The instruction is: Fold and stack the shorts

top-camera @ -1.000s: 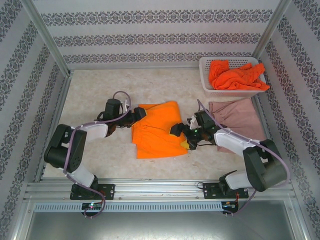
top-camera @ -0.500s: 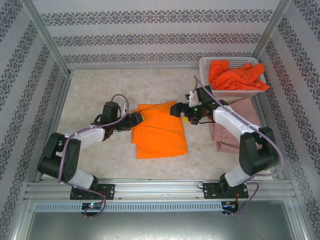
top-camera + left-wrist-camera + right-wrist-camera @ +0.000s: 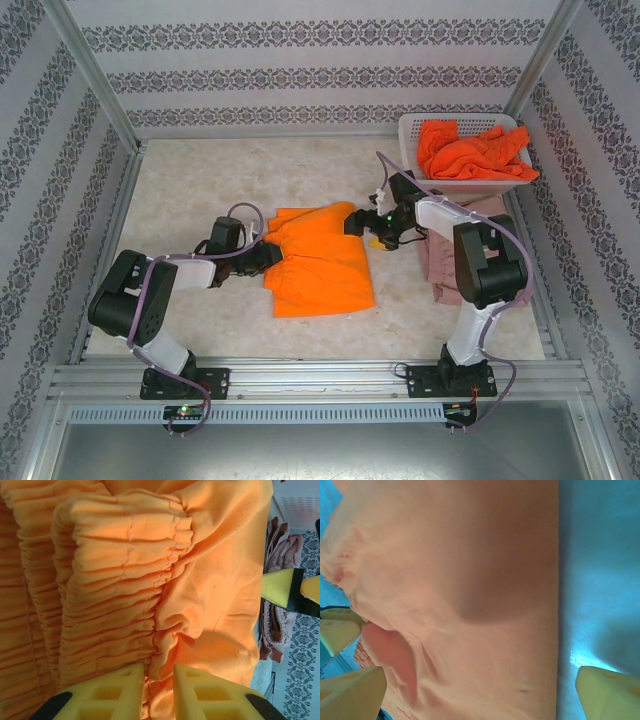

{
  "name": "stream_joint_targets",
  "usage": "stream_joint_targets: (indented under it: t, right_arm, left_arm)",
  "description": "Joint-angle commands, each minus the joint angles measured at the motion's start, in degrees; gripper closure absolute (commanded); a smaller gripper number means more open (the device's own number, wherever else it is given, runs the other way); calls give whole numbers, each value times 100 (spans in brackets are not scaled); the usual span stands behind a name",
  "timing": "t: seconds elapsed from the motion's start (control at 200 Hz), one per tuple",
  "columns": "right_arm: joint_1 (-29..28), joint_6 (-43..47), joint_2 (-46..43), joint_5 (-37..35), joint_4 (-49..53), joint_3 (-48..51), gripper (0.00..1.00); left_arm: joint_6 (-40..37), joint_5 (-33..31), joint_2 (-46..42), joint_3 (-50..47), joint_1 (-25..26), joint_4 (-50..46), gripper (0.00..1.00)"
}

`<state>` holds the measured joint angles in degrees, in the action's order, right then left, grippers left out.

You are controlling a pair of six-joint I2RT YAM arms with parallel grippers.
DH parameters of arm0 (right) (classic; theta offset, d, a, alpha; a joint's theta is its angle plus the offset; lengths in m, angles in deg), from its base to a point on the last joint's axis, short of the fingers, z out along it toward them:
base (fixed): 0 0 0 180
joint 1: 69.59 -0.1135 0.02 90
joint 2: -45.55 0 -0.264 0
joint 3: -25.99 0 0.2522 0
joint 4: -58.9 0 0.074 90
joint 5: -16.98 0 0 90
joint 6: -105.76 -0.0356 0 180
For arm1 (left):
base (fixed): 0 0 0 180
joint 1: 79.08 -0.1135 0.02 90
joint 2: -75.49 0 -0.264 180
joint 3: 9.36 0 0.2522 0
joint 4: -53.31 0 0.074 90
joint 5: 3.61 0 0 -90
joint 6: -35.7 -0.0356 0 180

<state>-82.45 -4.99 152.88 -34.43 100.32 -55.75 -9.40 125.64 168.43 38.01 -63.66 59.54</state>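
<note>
My right gripper grabs the orange shorts' right edge near its middle next, opposite the gathered waistband, to draw them flat onto the pink shorts.
The orange shorts (image 3: 322,262) lie flat mid-table, gathered waistband to the left. My left gripper (image 3: 269,255) sits at that waistband edge; in the left wrist view its jaws (image 3: 159,672) are slightly apart over the orange cloth (image 3: 165,580), holding nothing. My right gripper (image 3: 359,222) hovers at the shorts' far right corner, open wide, one finger (image 3: 352,690) over the cloth (image 3: 470,580) and the other finger (image 3: 610,692) over bare table. The pink shorts (image 3: 488,222) lie to the right, partly under the right arm. The red-orange shorts (image 3: 470,150) are heaped in the basket.
The white mesh basket (image 3: 415,175) stands at the back right corner. Patterned walls and metal posts close in the table on three sides. Bare table (image 3: 200,180) stretches behind and to the left of the orange shorts.
The left gripper has moved toward the front along the waistband of the orange shorts. The right arm has swung from the shorts' near right edge to their far right corner, still open.
</note>
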Motion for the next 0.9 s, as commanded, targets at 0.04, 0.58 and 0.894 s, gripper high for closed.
stream_joint_targets:
  t: [0.04,0.58,0.894]
  right_arm:
    - [9,238,228,29,125,-144,6]
    - [-444,81,635,-33,-87,-149,34]
    - [-712,86,618,-666,107,-215,82]
  left_arm:
    - [-125,-50,212,-219,40,6,77]
    - [105,-1,299,-262,44,398,78]
    - [83,-105,-161,-232,48,263,67]
